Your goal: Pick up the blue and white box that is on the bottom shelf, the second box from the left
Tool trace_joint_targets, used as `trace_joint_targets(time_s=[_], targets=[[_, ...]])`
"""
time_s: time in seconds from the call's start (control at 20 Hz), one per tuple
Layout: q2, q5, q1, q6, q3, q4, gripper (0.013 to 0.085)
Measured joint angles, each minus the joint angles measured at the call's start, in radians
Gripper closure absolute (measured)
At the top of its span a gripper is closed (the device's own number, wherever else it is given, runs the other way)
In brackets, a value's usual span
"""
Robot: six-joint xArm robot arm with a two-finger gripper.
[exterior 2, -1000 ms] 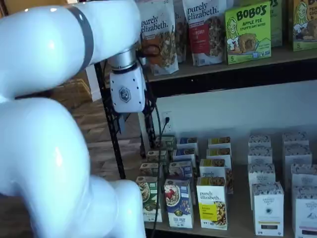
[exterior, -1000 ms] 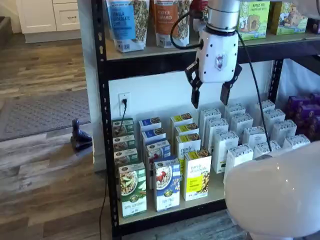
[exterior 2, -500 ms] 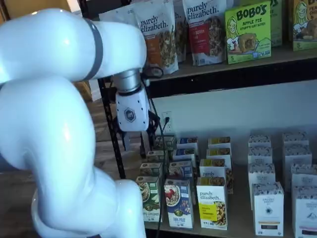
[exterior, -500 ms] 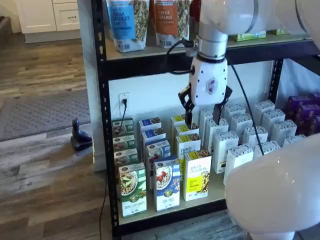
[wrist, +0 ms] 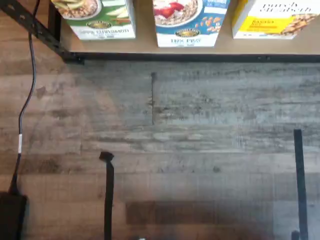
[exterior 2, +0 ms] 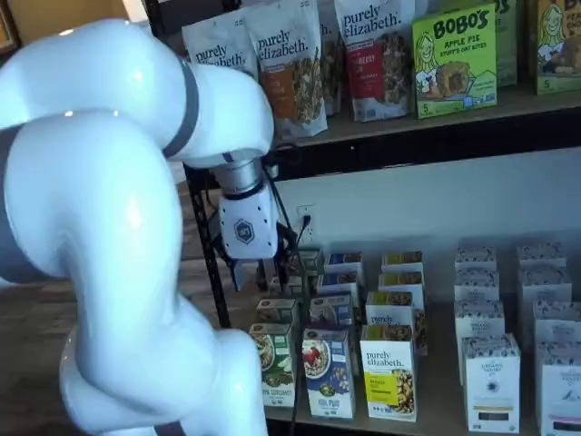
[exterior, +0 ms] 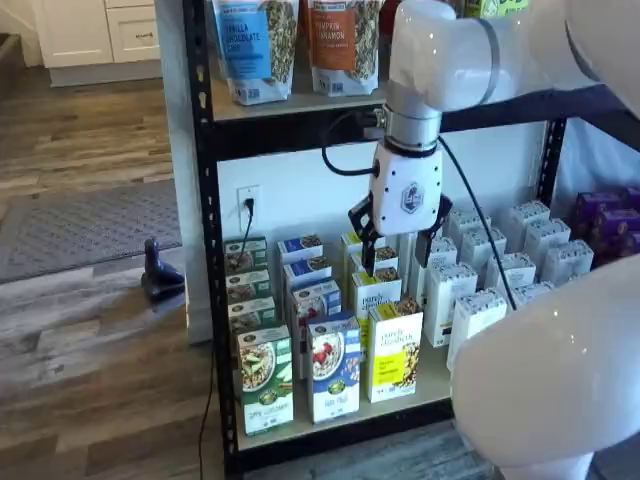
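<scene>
The blue and white box has cartons close on both sides, so my gripper should next grab the box from above by its top end (exterior: 333, 325).
The blue and white box (exterior: 333, 367) stands in the front row of the bottom shelf (exterior: 436, 378), between a green-and-white carton (exterior: 265, 380) and a yellow carton (exterior: 394, 350). It also shows in a shelf view (exterior 2: 327, 372), and its lower part shows in the wrist view (wrist: 190, 20) behind the shelf's black front beam (wrist: 200, 57). My gripper (exterior: 395, 243) hangs open above and to the right of the box, at the height of the rows behind it, with nothing between its fingers. In a shelf view the gripper (exterior 2: 259, 271) hangs left of the box rows.
White cartons (exterior: 480, 270) fill the shelf's right side, with purple boxes (exterior: 610, 225) beyond them. Bags (exterior: 300, 40) stand on the upper level. A cable runs down from a wall outlet (exterior: 248, 200). My white arm (exterior: 550, 370) blocks the lower right. Wooden floor (wrist: 200, 150) lies before the rack.
My gripper has come down and to the left, from just under the upper level to in front of the back rows of boxes. Its fingers have stayed open.
</scene>
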Motion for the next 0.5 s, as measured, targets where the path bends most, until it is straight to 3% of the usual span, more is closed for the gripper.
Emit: trace_joint_targets(time_s=[0.3, 0.5], targets=[[0.07, -0.11, 0.007, 0.009, 0.025, -0.009, 0.013], [0.11, -0.201, 0.007, -0.008, 0.047, 0.013, 0.013]])
